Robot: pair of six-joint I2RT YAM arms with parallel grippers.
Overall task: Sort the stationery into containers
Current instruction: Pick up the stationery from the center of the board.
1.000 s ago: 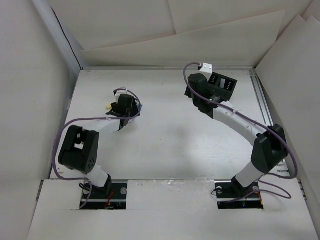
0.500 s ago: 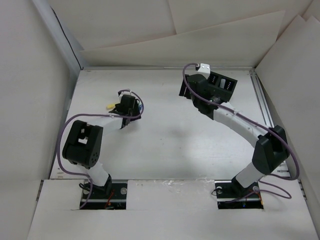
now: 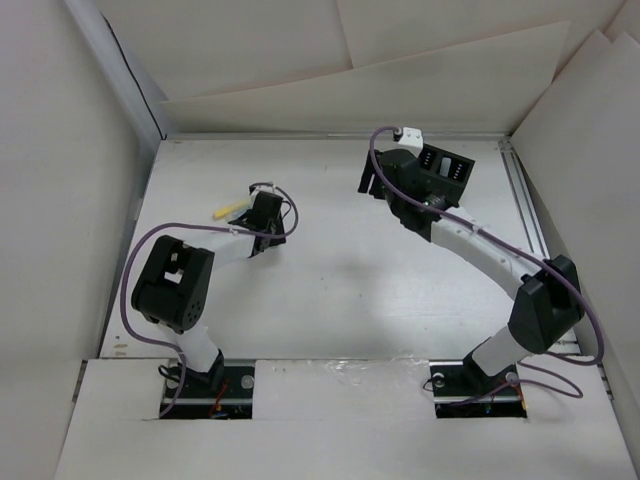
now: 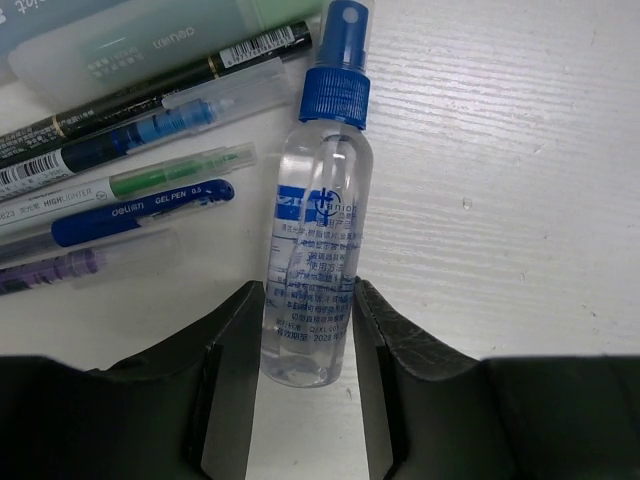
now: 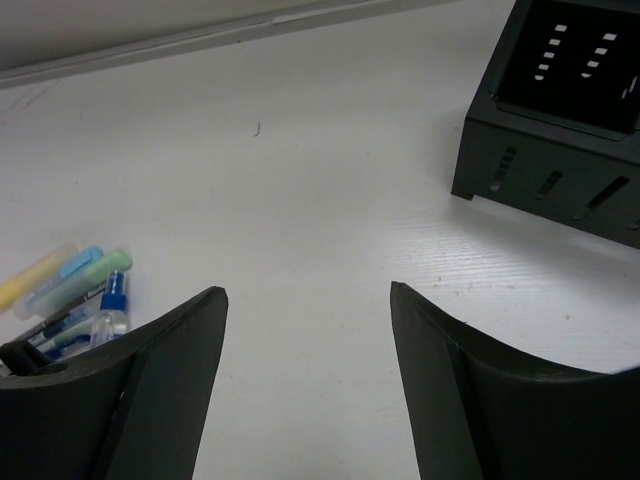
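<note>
The clear base of the spray bottle should stay free to go into the organiser, so my right gripper will next grab the bottle by its blue cap end.
A clear spray bottle with a blue cap lies on the table between my left gripper's fingers, which press its base from both sides. Beside it on the left lie several pens: a blue gel pen, a green highlighter, a black pen and a purple pen. A yellow highlighter shows left of the left gripper from above. The black two-compartment organiser stands at the back right. My right gripper is open and empty, near the organiser.
A pale green and blue capped item lies beyond the pens. The stationery cluster shows far left in the right wrist view. White walls enclose the table on the left, back and right.
My left gripper has moved to the right, uncovering the yellow highlighter. My right wrist has shifted slightly near the organiser.
</note>
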